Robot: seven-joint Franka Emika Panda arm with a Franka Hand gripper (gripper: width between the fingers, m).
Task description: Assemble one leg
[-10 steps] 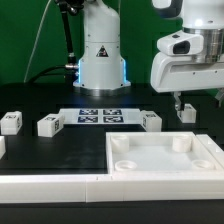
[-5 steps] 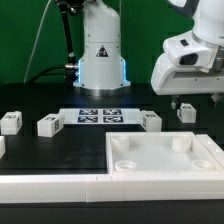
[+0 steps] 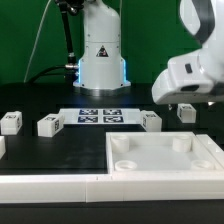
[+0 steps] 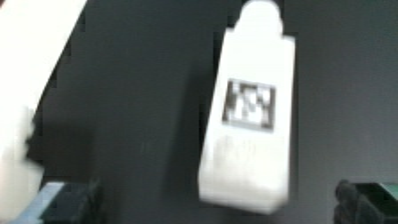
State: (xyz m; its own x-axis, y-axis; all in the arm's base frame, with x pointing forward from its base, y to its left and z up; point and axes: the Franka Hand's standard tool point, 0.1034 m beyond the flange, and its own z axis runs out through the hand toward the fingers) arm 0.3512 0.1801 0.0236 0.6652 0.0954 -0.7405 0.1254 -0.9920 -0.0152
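My gripper needs to go about 3 cm toward the leg's narrow tip and about 2 cm down first and then close on the white leg (image 3: 185, 113), because my fingers are above it.
A white leg (image 4: 249, 110) with a black-and-white marker on its face lies on the black table, long and blurred in the wrist view. My gripper (image 4: 217, 205) is open; its dark fingertips (image 4: 63, 200) stand wide apart on either side of the leg's near end and do not touch it. In the exterior view the gripper (image 3: 192, 98) hangs tilted just above this leg (image 3: 185, 113) at the right. Another leg (image 3: 151, 120) lies nearby, and two more (image 3: 48, 125) (image 3: 11, 122) lie at the left.
The large white square plate (image 3: 165, 165) with round corner sockets lies at the front right. The marker board (image 3: 100, 115) lies in the middle before the robot base (image 3: 100, 60). A white rail (image 3: 50, 185) runs along the front.
The hand has tilted and its fingers have shifted slightly toward the exterior view's left over the right-hand leg. No leg has moved.
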